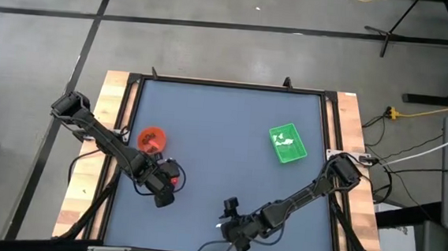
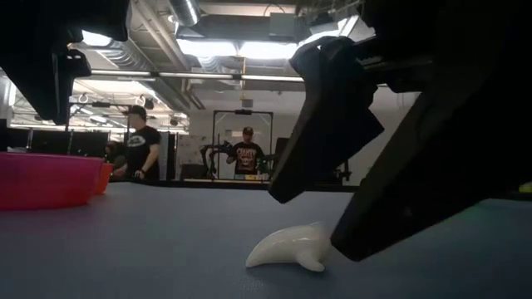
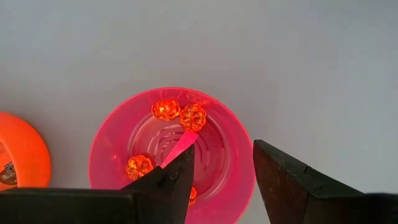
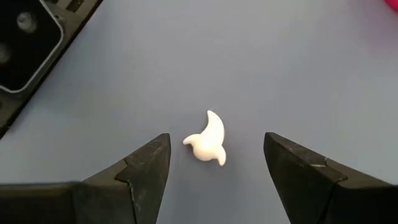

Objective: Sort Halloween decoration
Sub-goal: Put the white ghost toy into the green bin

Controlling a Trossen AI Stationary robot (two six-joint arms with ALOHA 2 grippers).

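My right gripper should next grab the white piece by its rounded body (image 4: 207, 147), so that it can sort the piece into the green tray.
A small white piece of the Halloween decoration (image 4: 208, 142) lies on its side on the blue table (image 1: 221, 165), near the front edge; the low view shows the white piece (image 2: 291, 247) too. My right gripper (image 4: 216, 140) hangs open just above it, one finger on either side, clear of it. My left gripper (image 3: 224, 158) stands open and empty over the pink bowl (image 3: 174, 149). In that bowl lie several orange pumpkin pieces (image 3: 193, 116). In the high view my left gripper (image 1: 164, 186) hides most of the bowl.
An orange bowl (image 1: 153, 139) holding a dark piece stands just behind the pink one at the table's left. A green square tray (image 1: 287, 143) with white pieces sits at the far right. A dark frame (image 4: 25, 37) runs along the table's front edge beside the white piece.
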